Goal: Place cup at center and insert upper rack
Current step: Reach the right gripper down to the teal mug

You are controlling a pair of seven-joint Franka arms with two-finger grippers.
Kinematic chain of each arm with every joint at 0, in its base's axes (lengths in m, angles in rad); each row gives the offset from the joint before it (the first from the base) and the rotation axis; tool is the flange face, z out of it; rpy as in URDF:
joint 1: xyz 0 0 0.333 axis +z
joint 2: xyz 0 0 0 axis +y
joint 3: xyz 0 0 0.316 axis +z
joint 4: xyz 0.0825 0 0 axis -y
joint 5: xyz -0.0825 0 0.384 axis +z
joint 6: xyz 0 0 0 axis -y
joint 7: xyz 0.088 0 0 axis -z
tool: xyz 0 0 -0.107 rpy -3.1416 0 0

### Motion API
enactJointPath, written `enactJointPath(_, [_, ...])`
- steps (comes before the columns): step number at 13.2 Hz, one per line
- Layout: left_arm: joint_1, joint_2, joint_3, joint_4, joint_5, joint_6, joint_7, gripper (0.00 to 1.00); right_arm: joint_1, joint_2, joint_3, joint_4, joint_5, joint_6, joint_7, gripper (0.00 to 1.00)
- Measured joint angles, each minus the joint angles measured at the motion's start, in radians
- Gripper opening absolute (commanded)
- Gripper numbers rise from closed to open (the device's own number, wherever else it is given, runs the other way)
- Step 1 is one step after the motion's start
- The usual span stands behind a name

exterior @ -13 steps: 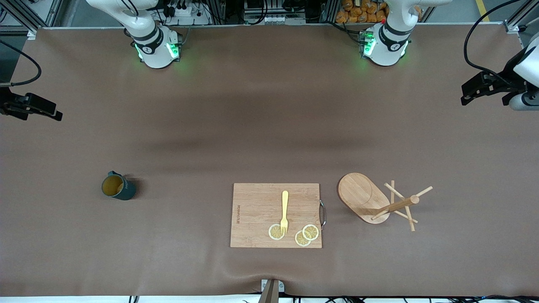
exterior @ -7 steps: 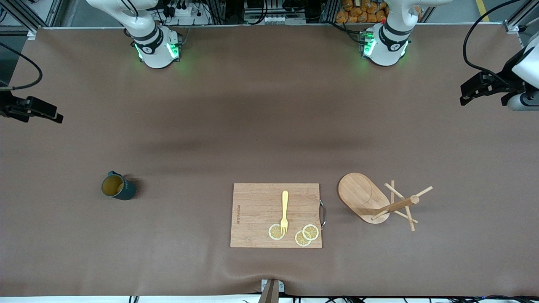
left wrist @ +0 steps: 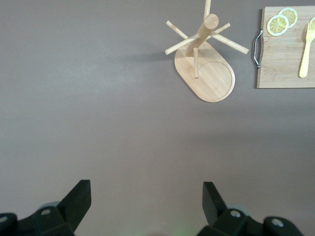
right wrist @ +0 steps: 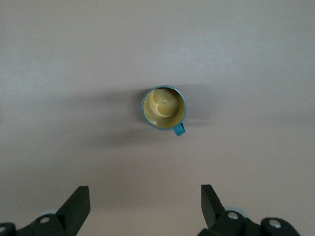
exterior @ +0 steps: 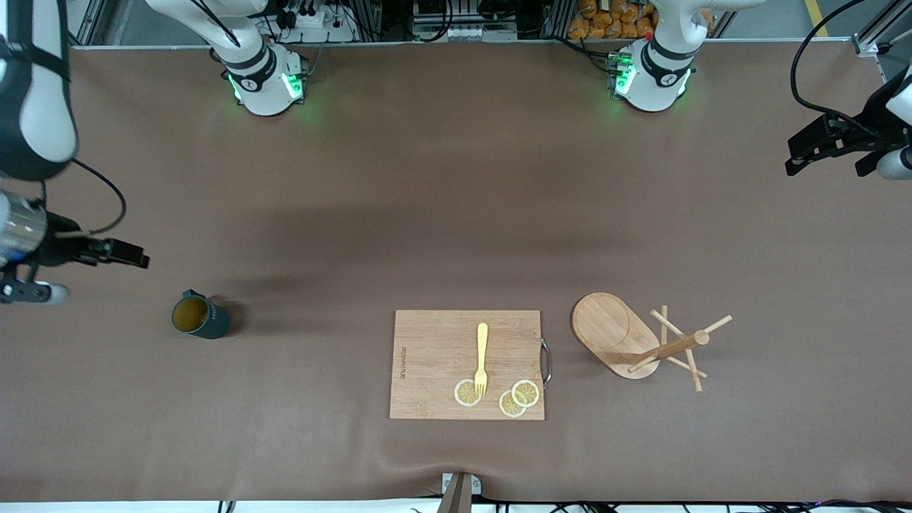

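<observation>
I will pick up the teal cup by its rim (exterior: 177,309) (right wrist: 164,87) with my right gripper next. Then I can place it at the center.
The dark teal cup (exterior: 200,318) stands upright on the table toward the right arm's end, its tan inside showing (right wrist: 165,107). My right gripper (right wrist: 146,201) hangs open and empty over bare table beside the cup, apart from it. The upper rack (exterior: 617,332), a bamboo mug tree with an oval base, a post and crossing pegs, stands toward the left arm's end (left wrist: 212,74). My left gripper (left wrist: 146,197) is open and empty over bare table, well away from the rack.
A rectangular wooden cutting board (exterior: 434,349) lies between cup and rack, nearer the front camera. On it are a yellow fork (exterior: 482,358) and lemon slices (exterior: 526,392). Its metal handle (exterior: 546,362) faces the rack.
The right arm has swung in over the table to a spot beside the cup. The left arm has shifted slightly at its end of the table. Cup and rack have not moved.
</observation>
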Motion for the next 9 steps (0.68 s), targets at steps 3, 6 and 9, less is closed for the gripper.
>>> enactJointPath(3, [-0.002, 0.003, -0.002, -0.003, 0.0, 0.0, -0.001, 1.0, 0.01, 0.08, 0.007, -0.009, 0.0, 0.09, -0.002, 1.0])
enactJointPath(6, [-0.004, 0.006, -0.009, -0.008, 0.0, -0.013, -0.004, 1.0, 0.021, 0.158, 0.008, -0.011, 0.0, 0.142, -0.002, 1.0])
enactJointPath(9, [-0.009, 0.009, -0.02, -0.011, 0.0, -0.03, -0.024, 1.0, 0.021, 0.234, 0.008, -0.012, 0.0, 0.215, -0.002, 1.0])
